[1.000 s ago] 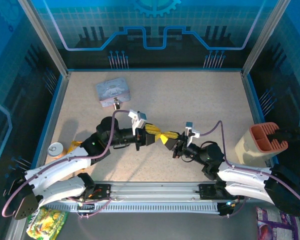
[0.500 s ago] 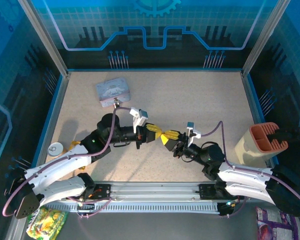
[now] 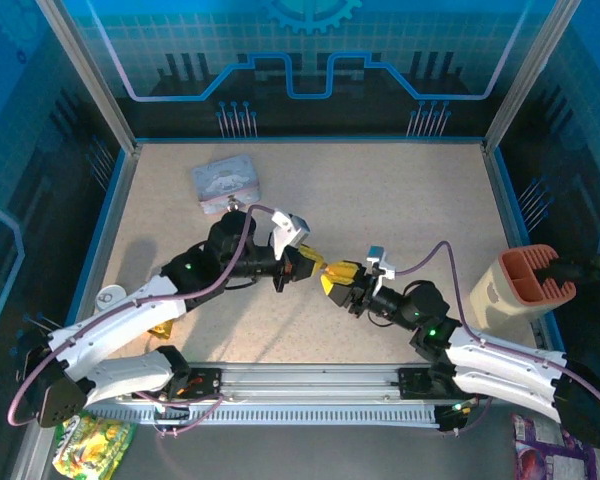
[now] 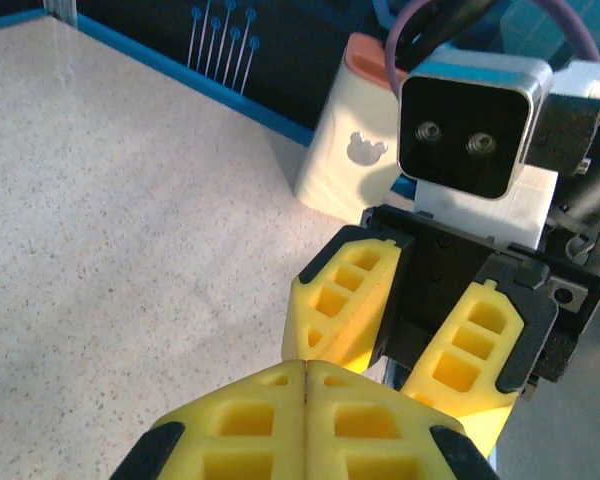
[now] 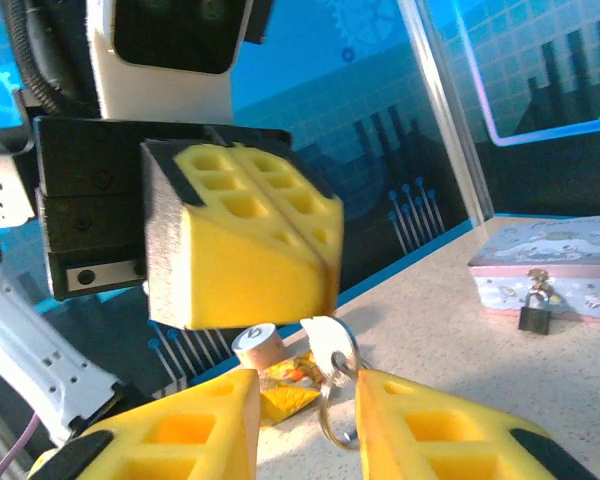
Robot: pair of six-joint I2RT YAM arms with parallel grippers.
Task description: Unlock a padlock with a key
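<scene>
The key has its pale metal head (image 5: 330, 343) sticking out, and my right gripper should grab the key there next. The blade then stays free to go in and unlock the padlock (image 5: 533, 310).
Above the middle of the table my left gripper (image 3: 315, 266) is shut on the key (image 5: 327, 345). Only the key's pale metal head and its ring stick out below the closed yellow fingers (image 5: 250, 240). My right gripper (image 3: 337, 276) faces it tip to tip and is open, one finger on each side of the dangling ring, not touching it. In the left wrist view the shut left gripper (image 4: 307, 365) meets the spread right fingers (image 4: 345, 300). The small dark padlock (image 5: 533, 310) hangs at the front of the pale blue tin (image 3: 226, 185) at the back left.
A white holder with an orange top (image 3: 520, 285) stands at the right edge. A small round spool (image 3: 110, 298) and a yellow packet (image 5: 290, 385) lie near the left arm. The left arm's cable (image 3: 255, 210) loops close to the tin.
The left wrist has lifted and turned, and its elbow has swung toward the back. The right gripper has barely moved. The two grippers stay tip to tip.
</scene>
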